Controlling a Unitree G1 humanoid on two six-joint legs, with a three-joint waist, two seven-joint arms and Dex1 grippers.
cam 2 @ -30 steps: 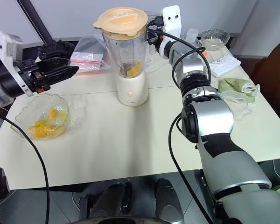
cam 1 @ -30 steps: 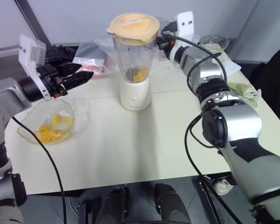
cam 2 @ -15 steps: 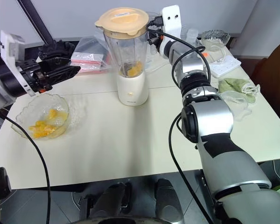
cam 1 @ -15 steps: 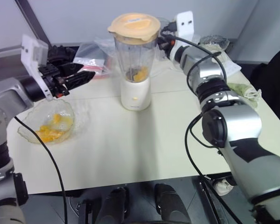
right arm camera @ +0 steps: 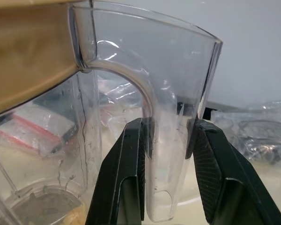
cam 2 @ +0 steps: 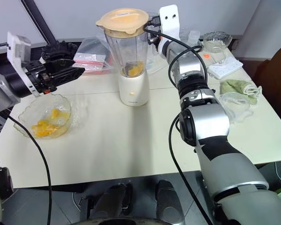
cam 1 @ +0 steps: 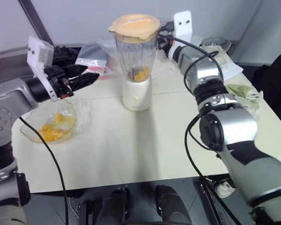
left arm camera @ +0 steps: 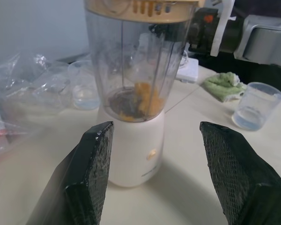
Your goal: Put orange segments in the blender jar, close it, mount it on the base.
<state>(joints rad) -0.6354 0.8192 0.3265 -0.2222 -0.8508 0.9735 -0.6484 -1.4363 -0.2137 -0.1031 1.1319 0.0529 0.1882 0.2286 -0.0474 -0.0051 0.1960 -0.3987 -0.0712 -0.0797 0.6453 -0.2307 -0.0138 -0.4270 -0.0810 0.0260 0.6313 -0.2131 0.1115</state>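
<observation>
The bottom of the blender jar sits in the cream base, so my right gripper needs to open now and let go of the jar.
The blender jar (cam 1: pixel 133 51) stands upright on the cream base (cam 1: pixel 136 93) at the back middle of the table, with a cream lid (cam 1: pixel 134 26) on top. Orange segments (cam 1: pixel 140 74) lie at the jar's bottom. More of them lie in a scalloped glass bowl (cam 1: pixel 49 126) at the left. My right gripper (right arm camera: pixel 166 126) is shut on the jar's clear side handle (right arm camera: pixel 171 140), reaching in from the jar's right. Over the bowl and left of the jar, my left gripper (left arm camera: pixel 154 129) hangs open and empty, pointing at the jar.
Clear plastic bags (cam 2: pixel 89 58) lie behind the left gripper. At the right of the table are a green cloth (cam 2: pixel 241 86), a clear cup (cam 2: pixel 234 103), a small glass bowl (cam 2: pixel 215 40) and a white power strip (cam 2: pixel 222 68).
My right wrist has turned slightly while keeping its hold on the handle. The jar stays on the base and the left gripper has moved a little to the right, toward the jar.
</observation>
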